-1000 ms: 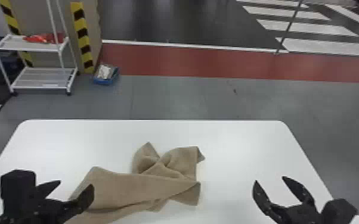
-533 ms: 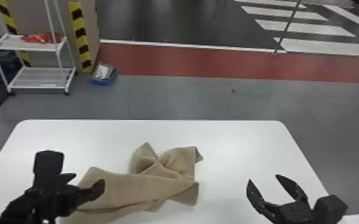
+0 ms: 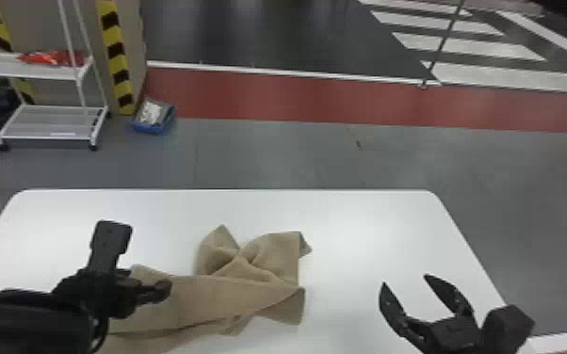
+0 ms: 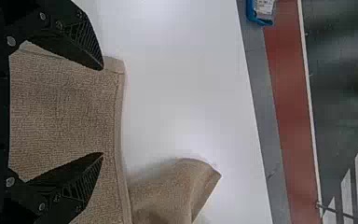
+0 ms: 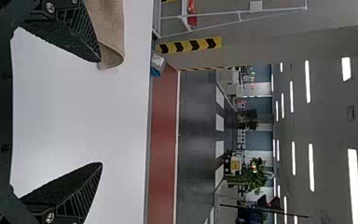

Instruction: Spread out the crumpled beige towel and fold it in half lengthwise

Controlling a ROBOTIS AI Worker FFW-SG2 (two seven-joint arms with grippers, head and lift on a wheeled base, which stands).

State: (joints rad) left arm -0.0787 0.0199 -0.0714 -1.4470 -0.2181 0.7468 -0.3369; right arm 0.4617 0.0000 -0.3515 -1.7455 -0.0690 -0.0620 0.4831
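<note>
The left gripper should next grab the crumpled beige towel by its hemmed corner (image 3: 139, 270) (image 4: 117, 66), so that it can spread the towel out for folding lengthwise.
My left gripper (image 3: 148, 285) is over the left part of the crumpled beige towel (image 3: 202, 296). In the left wrist view the left gripper (image 4: 103, 112) stands open, with a hemmed edge of the towel (image 4: 70, 107) lying across the space between its fingertips; whether they touch the cloth I cannot tell. The towel's far side is bunched into folds with raised corners. Off to the towel's right, the right gripper (image 3: 402, 278) is held open with nothing in it. In the right wrist view the right gripper (image 5: 101, 112) has a bit of towel (image 5: 112, 32) beyond one finger.
The white table (image 3: 362, 226) carries the towel. Behind it on the floor stand a white wire shelf (image 3: 52, 122) and a blue bin (image 3: 153, 117). A striped post (image 3: 117, 56) rises beside the shelf.
In the head view my left gripper has moved right over the towel and its wrist has turned. The right gripper has shifted slightly left. The towel looks unchanged.
</note>
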